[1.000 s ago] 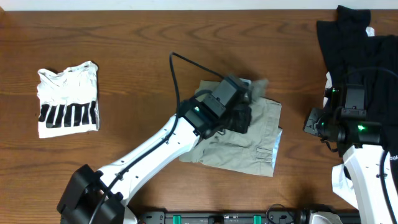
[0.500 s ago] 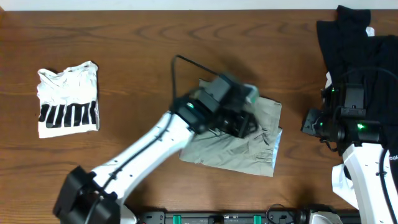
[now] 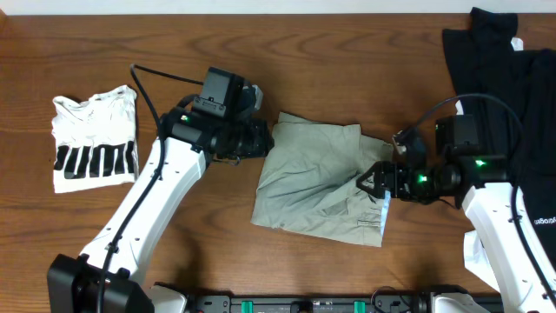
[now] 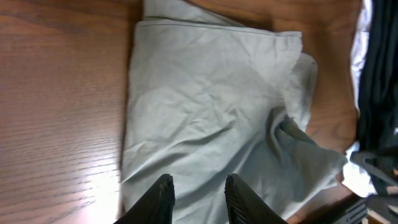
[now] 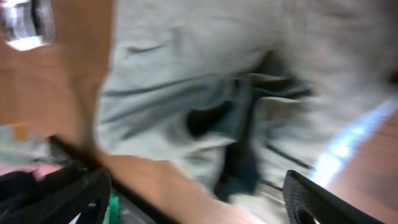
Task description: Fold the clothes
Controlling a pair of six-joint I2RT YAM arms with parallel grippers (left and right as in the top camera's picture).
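Note:
The robot's right gripper will next pick up the khaki-grey shorts (image 3: 313,178) by the raised fold near the pocket area, to draw and fold them.
The khaki-grey shorts (image 3: 313,178) lie folded and rumpled on the table's middle, with a raised fold near their right side. My left gripper (image 3: 268,139) hovers at their upper left edge. In the left wrist view its fingers (image 4: 198,180) stand a little apart over the cloth (image 4: 211,112), with nothing between them. My right gripper (image 3: 367,183) sits at the shorts' right edge, above the pocket area. The blurred right wrist view shows its jaws (image 5: 196,186) spread wide over the fabric (image 5: 205,74), holding nothing.
A small white tee with black bars (image 3: 94,139) lies folded at the far left. Black garments (image 3: 508,61) are heaped at the back right corner, under my right arm, and show at the right edge of the left wrist view (image 4: 376,74).
My left gripper let go of the shorts' middle and drew back left to their edge. The right arm swung left to the shorts' right edge and its jaws opened wide.

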